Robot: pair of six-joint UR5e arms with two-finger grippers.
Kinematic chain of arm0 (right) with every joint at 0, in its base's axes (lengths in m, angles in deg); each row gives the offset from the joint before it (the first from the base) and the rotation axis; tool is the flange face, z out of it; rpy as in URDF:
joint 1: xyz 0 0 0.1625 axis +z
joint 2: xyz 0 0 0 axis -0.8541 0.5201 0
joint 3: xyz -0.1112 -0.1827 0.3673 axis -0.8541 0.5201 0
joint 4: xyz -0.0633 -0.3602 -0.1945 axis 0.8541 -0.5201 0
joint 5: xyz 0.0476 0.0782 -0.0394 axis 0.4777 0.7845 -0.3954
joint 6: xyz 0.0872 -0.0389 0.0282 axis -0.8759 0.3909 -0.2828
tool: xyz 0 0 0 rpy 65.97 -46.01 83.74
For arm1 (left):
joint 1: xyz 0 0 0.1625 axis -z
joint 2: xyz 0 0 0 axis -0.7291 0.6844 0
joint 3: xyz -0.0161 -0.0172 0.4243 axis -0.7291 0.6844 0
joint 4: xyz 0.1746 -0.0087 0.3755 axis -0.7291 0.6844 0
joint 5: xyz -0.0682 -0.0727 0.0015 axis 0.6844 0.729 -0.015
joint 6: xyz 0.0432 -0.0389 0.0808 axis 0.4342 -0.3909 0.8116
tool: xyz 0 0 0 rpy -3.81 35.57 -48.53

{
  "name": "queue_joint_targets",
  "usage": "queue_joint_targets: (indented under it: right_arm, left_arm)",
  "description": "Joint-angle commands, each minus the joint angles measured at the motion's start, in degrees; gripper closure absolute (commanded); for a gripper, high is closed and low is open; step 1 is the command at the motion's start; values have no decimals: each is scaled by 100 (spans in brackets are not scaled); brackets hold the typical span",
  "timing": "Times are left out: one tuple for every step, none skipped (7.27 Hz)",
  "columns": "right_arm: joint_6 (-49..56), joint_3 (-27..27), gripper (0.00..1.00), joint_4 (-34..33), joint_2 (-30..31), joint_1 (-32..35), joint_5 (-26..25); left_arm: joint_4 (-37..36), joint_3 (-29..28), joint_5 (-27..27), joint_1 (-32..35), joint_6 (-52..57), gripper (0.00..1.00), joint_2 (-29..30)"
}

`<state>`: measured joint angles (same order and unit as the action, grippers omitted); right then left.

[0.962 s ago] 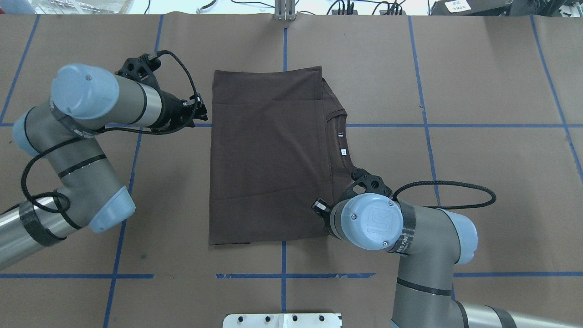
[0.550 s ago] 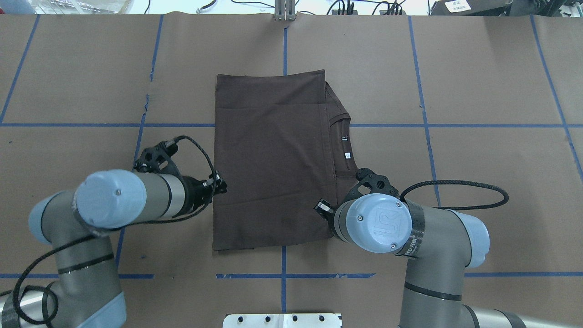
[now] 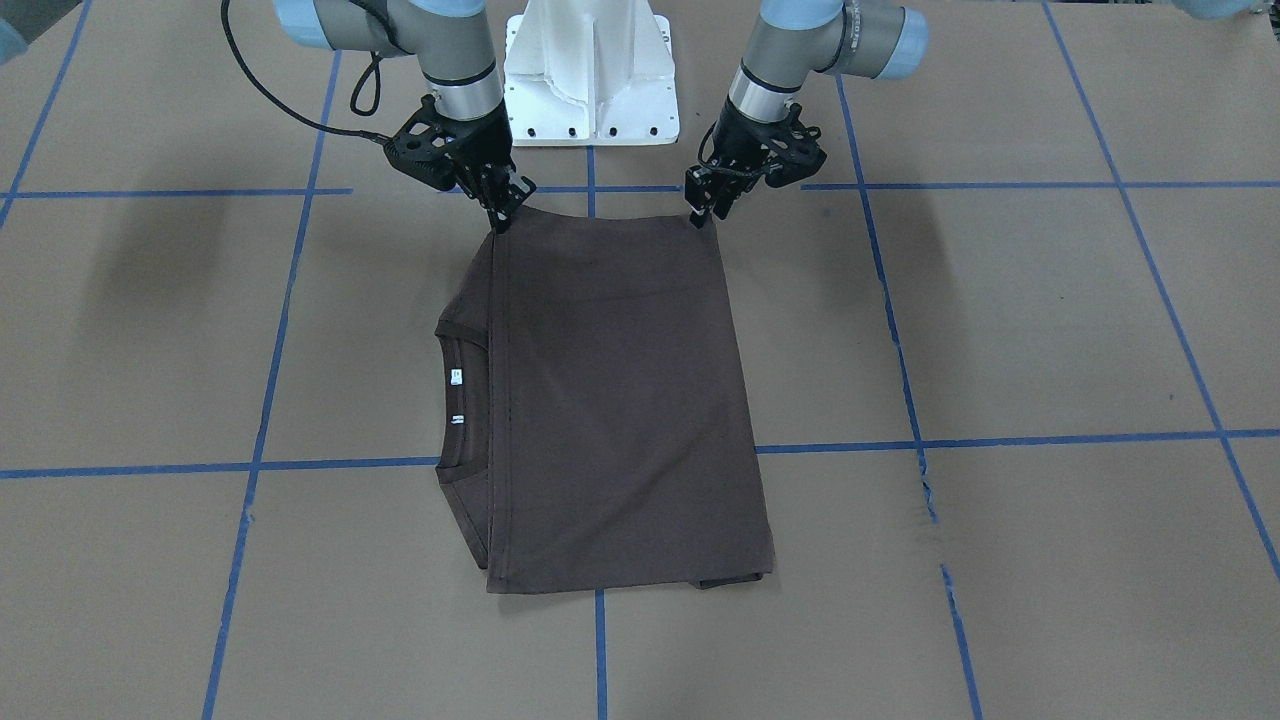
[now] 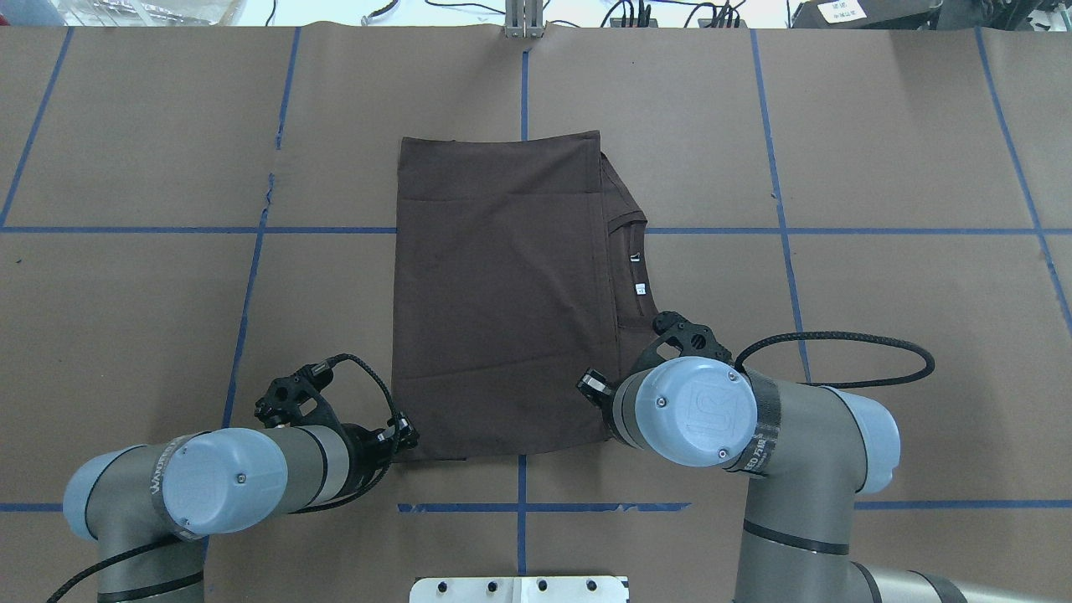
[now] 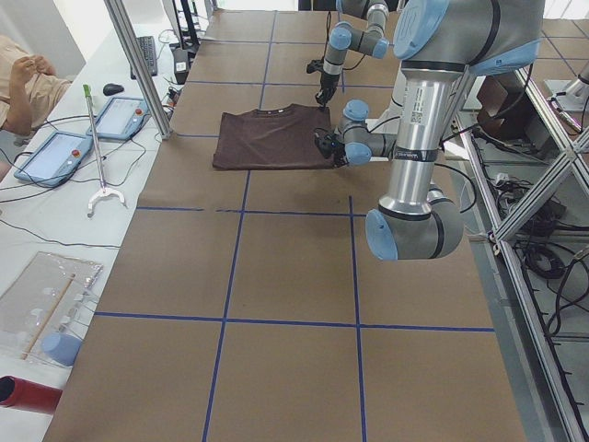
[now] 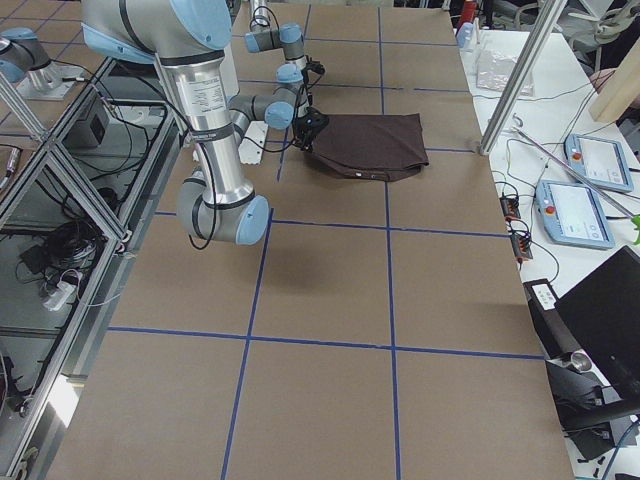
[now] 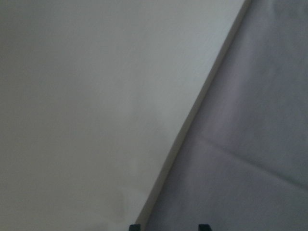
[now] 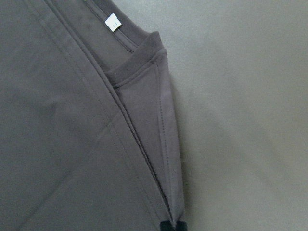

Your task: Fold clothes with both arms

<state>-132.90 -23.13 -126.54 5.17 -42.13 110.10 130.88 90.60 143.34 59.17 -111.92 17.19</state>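
Observation:
My left gripper's fingers reach down astride the T-shirt's corner edge [image 3: 714, 235] [image 7: 149, 219], one over the table. Closing comes next, as it would now catch the dark brown T-shirt.
The dark brown T-shirt [image 4: 502, 293] lies folded flat on the table, its collar and white tags [image 4: 638, 272] showing at the right edge; it also shows in the front view [image 3: 620, 400]. My left gripper [image 4: 404, 439] is low at the shirt's near-left corner [image 3: 705, 212]. In the left wrist view its fingertips [image 7: 204, 226] stand apart over the shirt's edge [image 7: 250, 144], so it is open. My right gripper [image 4: 596, 392] is at the near-right corner [image 3: 500, 218]. In the right wrist view it is shut on the shirt's folded edge [image 8: 168, 192].
The white pedestal base [image 3: 590, 80] stands just behind both grippers. Blue tape lines [image 4: 779, 230] grid the brown table cover. Tablets [image 5: 55, 152] and an operator [image 5: 23, 78] are at the table's left side in the left view.
My left arm has swung from the shirt's far-left side back to its near-left corner. The shirt has shifted slightly to the right. The right arm has barely moved.

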Motion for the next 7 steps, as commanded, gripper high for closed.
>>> queue_joint_targets:
  right_arm:
    - [0, -2, 100, -8, 16, 8, -5]
    - [0, -2, 100, -8, 25, 8, -5]
    - [0, -2, 100, -8, 25, 8, -5]
    - [0, -2, 100, -17, 25, 17, -5]
    - [0, -2, 100, -17, 25, 17, -5]
    - [0, -2, 100, -17, 25, 17, -5]
    - [9, 7, 100, -17, 34, 17, -5]
  left_arm:
    - [-9, -33, -4, -50, -26, 50, -13]
    - [-9, -33, -4, -58, -26, 51, 5]
    - [-9, -25, 4, -50, -9, 51, 14]
    - [-9, -51, 4, -50, 18, 52, 14]
    - [-9, -51, 4, -58, 18, 54, 14]
    - [-9, -68, 4, -67, 18, 58, 22]
    - [-9, -86, 4, -67, 9, 62, 31]
